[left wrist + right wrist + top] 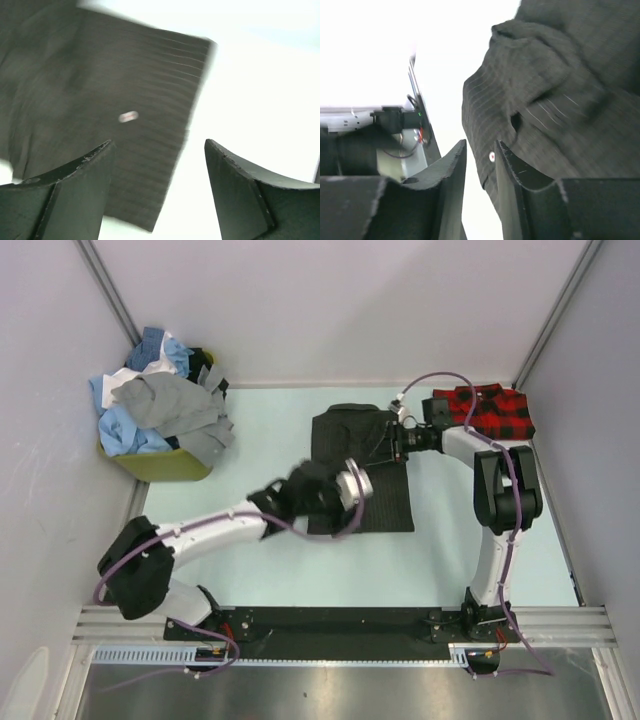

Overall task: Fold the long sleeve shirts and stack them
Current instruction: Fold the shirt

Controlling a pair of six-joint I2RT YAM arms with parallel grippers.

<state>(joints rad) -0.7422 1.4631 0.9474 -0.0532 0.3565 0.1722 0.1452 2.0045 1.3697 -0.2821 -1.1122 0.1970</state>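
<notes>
The charcoal pinstriped shirt is next for my left gripper to grab by its near edge (359,533) (180,144). That edge should then be lifted and carried outward, so that the near part of the shirt is folded over the far part.
A dark charcoal pinstriped shirt (372,495) lies partly folded in the middle of the table. A red-and-black plaid shirt (485,410) lies folded at the back right corner. My left gripper (340,490) hovers over the charcoal shirt's left part. In the left wrist view the left gripper (157,145) stands wide open above a corner of the shirt (100,100), holding nothing. My right gripper (398,437) is at the shirt's right edge near the collar. In the right wrist view the right gripper (480,142) shows a narrow gap beside the shirt's buttoned edge (545,100), with no cloth between the fingers.
An olive basket (165,465) at the back left holds a heap of blue, white and grey shirts (160,405). Grey walls close in the table on three sides. The arm bases stand on a black rail (330,625) at the near edge.
</notes>
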